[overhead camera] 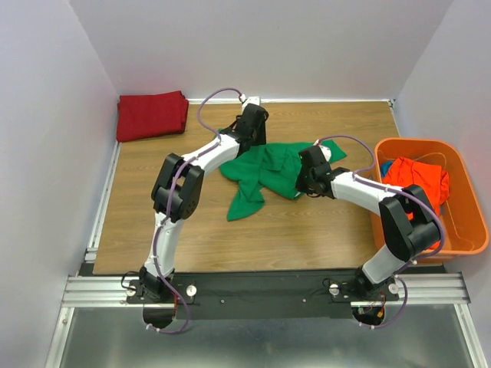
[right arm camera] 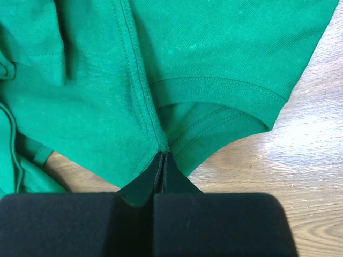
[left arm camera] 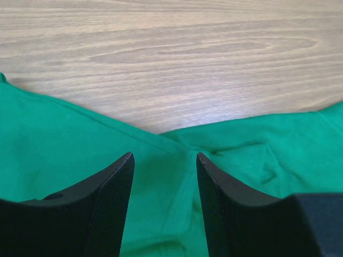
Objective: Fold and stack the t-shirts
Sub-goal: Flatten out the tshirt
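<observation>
My left gripper must first lower about 4 cm to the green t-shirt's raised fold beside one finger; closing now would likely miss.
A bright green t-shirt (overhead camera: 265,175) lies crumpled in the middle of the table. My left gripper (overhead camera: 247,140) is open just over its far left edge, with green cloth (left arm camera: 161,203) below the fingers. My right gripper (overhead camera: 301,184) is shut on the green t-shirt at the edge of the neckline (right arm camera: 163,147). A dark red t-shirt (overhead camera: 151,115) lies folded at the far left corner. A bright orange-red t-shirt (overhead camera: 418,184) sits in the orange basket.
The rigid orange plastic basket (overhead camera: 464,230) stands at the right edge of the table, with some blue cloth (overhead camera: 387,166) in it beside the orange-red shirt. Bare wood (overhead camera: 307,230) lies in front of the green shirt.
</observation>
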Controlling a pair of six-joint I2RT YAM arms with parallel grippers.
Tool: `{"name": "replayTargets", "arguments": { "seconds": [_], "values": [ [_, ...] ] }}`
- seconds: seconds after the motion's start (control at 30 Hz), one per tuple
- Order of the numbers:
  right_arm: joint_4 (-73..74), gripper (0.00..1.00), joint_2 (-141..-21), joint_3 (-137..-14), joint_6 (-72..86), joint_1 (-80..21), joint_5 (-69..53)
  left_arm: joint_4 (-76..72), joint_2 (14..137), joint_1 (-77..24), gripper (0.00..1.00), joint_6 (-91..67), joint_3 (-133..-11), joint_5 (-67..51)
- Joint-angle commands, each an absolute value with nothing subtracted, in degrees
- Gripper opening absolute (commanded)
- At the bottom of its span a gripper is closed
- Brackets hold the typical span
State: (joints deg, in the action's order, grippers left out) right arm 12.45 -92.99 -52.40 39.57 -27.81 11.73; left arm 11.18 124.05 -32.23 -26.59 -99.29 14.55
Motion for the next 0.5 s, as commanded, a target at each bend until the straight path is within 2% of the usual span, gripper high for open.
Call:
{"name": "replayTargets", "arguments": {
  "seconds": [0.0,0.23,0.47],
  "values": [
    [12.0,0.01,-91.4,-51.5,40.3,-28.0,12.1,14.6,126.5,-33.0,0.58,-24.3,-103.9,17.6],
    [11.6,0.01,-92.2,-51.5,40.4,-28.0,12.0,16.4,131.6,-34.0,0.58,-23.6,-110.6,17.5],
    [11.3,0.01,-92.5,-51.5,40.6,-28.0,12.1,18.0,132.9,-34.4,0.51,-25.7,-109.4,19.2]
  ]
}}
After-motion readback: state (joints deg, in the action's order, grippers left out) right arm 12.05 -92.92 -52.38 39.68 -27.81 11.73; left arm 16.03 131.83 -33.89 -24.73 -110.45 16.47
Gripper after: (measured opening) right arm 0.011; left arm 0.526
